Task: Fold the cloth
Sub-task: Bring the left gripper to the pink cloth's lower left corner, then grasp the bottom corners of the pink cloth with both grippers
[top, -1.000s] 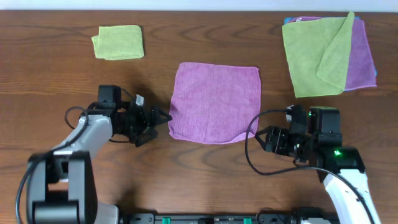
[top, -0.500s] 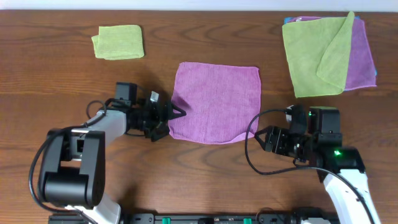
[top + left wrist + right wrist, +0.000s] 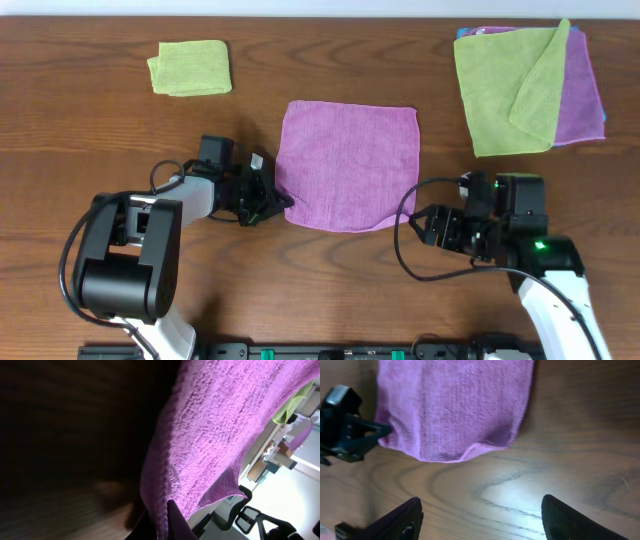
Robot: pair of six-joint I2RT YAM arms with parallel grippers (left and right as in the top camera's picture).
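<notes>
My right gripper grabs the purple cloth's free near corner point(image 3: 406, 221) point(image 3: 506, 444) next, to fold both near corners of the cloth over to its far edge.
A purple cloth point(image 3: 345, 165) lies flat in the middle of the wooden table point(image 3: 100, 140). My left gripper point(image 3: 283, 203) is shut on the cloth's near-left corner. In the left wrist view the cloth point(image 3: 215, 435) fills only part of the frame, with dark table at left, and its hem is pinched in the left gripper point(image 3: 162, 527). My right gripper point(image 3: 425, 225) stands open over bare wood, just off the cloth's near-right corner. The right wrist view shows the cloth point(image 3: 455, 405) ahead of the right gripper point(image 3: 482, 520), with nothing between its fingers, and the left gripper point(image 3: 350, 425) at the far corner.
A small folded green cloth point(image 3: 190, 68) lies at the back left. At the back right a pile of cloths point(image 3: 525, 90) has a green one on top of a purple one. Both arms sit along the table's front edge.
My left gripper moved right to the cloth's near-left corner and shut on it. The right arm stayed put, its jaws a little wider.
</notes>
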